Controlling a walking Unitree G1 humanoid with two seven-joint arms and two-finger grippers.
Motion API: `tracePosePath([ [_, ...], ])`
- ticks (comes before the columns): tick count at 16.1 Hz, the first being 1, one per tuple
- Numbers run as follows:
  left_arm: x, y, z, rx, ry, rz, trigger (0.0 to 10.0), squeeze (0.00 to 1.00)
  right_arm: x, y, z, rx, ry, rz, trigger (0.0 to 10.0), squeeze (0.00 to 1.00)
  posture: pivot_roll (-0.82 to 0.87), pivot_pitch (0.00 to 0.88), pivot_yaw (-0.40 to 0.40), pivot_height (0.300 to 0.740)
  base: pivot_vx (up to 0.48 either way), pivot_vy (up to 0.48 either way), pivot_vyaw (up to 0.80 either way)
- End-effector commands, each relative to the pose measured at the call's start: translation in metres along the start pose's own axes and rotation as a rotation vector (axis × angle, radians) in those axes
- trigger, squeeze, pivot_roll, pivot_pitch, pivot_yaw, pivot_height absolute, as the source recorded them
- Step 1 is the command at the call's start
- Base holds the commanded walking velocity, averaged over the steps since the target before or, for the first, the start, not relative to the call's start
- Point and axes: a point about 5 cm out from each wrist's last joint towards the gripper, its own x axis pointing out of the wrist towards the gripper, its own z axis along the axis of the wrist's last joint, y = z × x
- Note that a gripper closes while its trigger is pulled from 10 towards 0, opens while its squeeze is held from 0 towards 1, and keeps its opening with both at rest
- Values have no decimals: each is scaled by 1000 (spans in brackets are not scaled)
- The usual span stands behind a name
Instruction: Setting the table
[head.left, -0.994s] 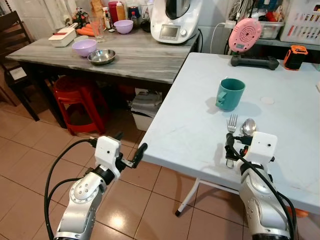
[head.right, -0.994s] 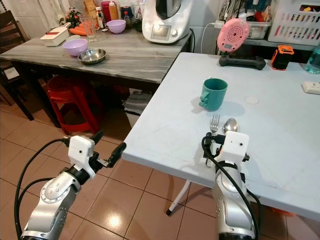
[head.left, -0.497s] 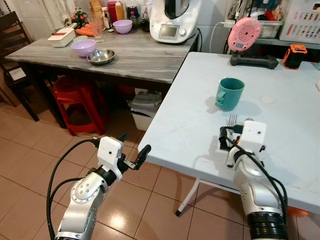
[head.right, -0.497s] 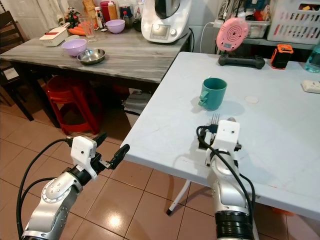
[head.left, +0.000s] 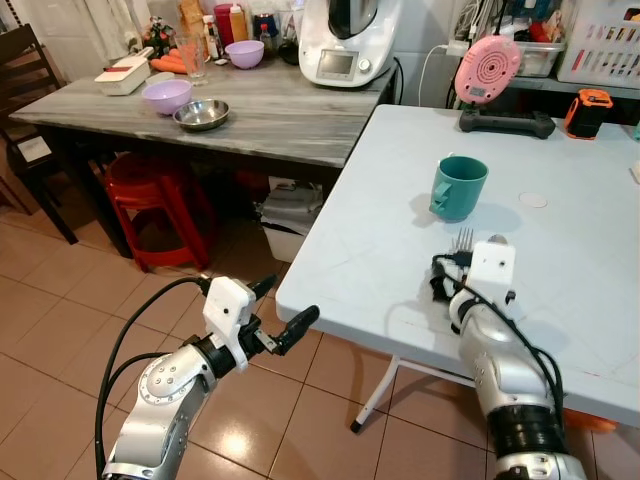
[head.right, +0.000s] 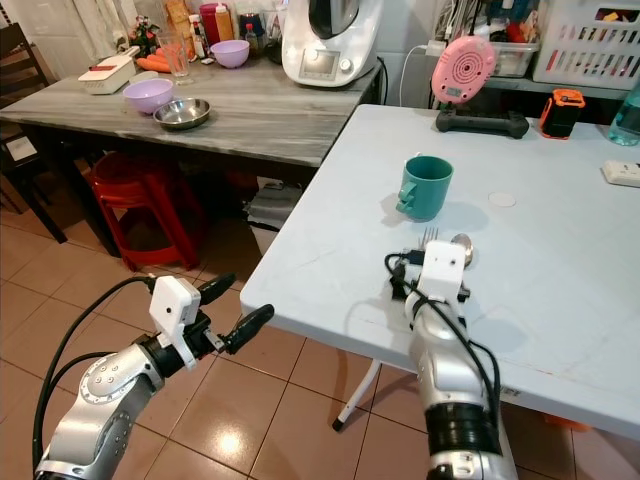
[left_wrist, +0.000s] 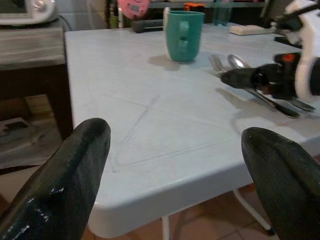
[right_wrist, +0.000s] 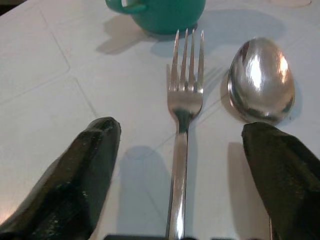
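I will grab the silver fork by its handle (right_wrist: 179, 175) with my right gripper next. That leaves its tines free for setting the table.
On the white table (head.left: 580, 260) a teal mug (head.left: 459, 187) stands upright. Just in front of it lie a fork (right_wrist: 184, 90) and a spoon (right_wrist: 261, 80), side by side, heads toward the mug. My right gripper (head.left: 470, 262) is low over their handles and open; in the right wrist view the fork runs between its fingers (right_wrist: 85, 180), the spoon beside the other finger. My left gripper (head.left: 285, 310) hangs open and holds nothing, off the table's near-left edge, above the tiled floor.
A grey wooden table (head.left: 290, 115) at the back left carries two purple bowls (head.left: 166, 95), a steel bowl (head.left: 201, 114) and a white kitchen machine (head.left: 345, 40). A red stool (head.left: 150, 190) stands under it. A pink round device (head.left: 489, 70) sits at the white table's far edge.
My right gripper has slid forward along the fork and spoon handles toward the mug. My left gripper has moved a little right, closer to the table's edge.
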Motion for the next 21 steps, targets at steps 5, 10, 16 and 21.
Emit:
tracePosePath([
  [5,-1,0,2,39,28,-59,10000,0,5,5,-8,-15,65,51,0,0,-3,0,55,740,0,0,0],
  [10,0,-1,0,61,41,-98,10000,0,9,5,-15,-23,110,86,0,0,-2,0,47,740,0,0,0],
  [16,-1,4,0,88,46,-88,10000,0,14,2,-14,-34,115,100,0,0,-1,0,48,740,0,0,0],
  [21,-3,3,-3,90,54,-102,10000,0,14,0,-23,-17,140,92,0,0,1,0,59,740,0,0,0],
])
